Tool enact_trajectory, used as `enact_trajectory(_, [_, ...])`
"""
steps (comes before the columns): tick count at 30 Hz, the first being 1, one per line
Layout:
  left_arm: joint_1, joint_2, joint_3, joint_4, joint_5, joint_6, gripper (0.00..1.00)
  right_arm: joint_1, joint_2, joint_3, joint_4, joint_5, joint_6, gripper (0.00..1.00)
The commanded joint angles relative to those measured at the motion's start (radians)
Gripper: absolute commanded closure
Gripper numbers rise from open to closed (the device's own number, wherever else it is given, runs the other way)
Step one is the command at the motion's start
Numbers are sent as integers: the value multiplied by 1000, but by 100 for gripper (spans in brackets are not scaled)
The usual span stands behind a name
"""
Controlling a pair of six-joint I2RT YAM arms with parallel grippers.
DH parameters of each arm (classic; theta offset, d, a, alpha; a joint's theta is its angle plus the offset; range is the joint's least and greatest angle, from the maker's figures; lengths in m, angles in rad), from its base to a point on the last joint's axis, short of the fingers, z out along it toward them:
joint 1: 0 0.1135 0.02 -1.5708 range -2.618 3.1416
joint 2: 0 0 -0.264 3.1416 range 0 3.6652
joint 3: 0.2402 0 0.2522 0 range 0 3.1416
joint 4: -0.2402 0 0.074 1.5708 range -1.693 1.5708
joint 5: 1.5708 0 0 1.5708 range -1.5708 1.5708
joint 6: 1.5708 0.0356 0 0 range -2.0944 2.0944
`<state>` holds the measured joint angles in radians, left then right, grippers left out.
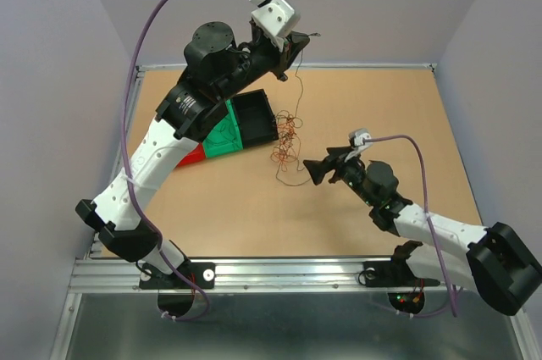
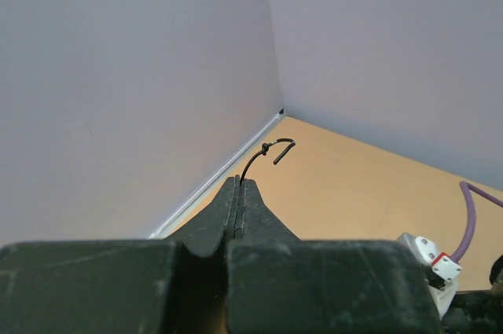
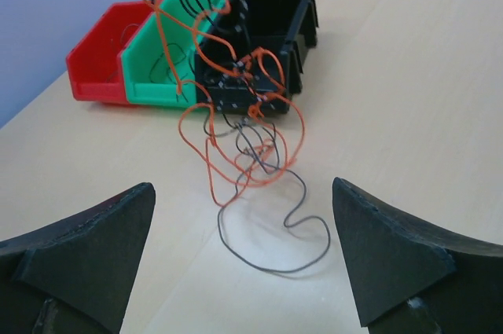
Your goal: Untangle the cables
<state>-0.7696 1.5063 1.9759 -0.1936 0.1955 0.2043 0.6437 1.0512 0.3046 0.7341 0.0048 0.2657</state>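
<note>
The right gripper should next grip the orange loops of the tangle, so that the black cable [image 2: 259, 155] stays free to be drawn out.
A tangle of orange, black and grey cables [image 1: 286, 141] hangs and rests in the middle of the table; it also shows in the right wrist view [image 3: 240, 114]. My left gripper [image 1: 298, 45] is raised high at the back and shut on a black cable [image 2: 259, 155], whose free end curls past the fingertips. The black cable runs down from it into the tangle. My right gripper [image 1: 315, 169] is open and empty, low over the table just right of the tangle. A grey cable loop [image 3: 275, 232] lies on the table between its fingers [image 3: 94, 247].
Black [image 1: 254, 119], green [image 1: 222, 133] and red [image 1: 193, 155] bins stand in a row left of the tangle, partly under my left arm. Grey walls close the table at the back and sides.
</note>
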Motion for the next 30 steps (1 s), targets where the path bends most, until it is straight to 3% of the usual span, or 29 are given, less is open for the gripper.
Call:
enact_trajectory(1, [3,-12,0,46,22,-9,100,10,84,167,48,-91,-68,1])
enact_trajectory(8, [3,-8,-2,46,35,-16,100,11,243,287,71,-155,-72,5])
enact_trajectory(11, [3,-8,0,45,41,-20,100,11,289,317,86,-177,-63,12])
enact_trajectory(18, [3,-6,21,42,-10,-11,100,10,357,324,103,-151,-37,67])
enact_trajectory(23, [7,9,98,8,-214,-22,100,10,339,229,142,-80,-7,88])
enact_trajectory(26, [44,23,152,-21,-349,-52,100,10,331,185,156,-11,26,93])
enact_trajectory(30, [159,75,300,-82,-384,-118,100,10,320,96,160,159,87,99])
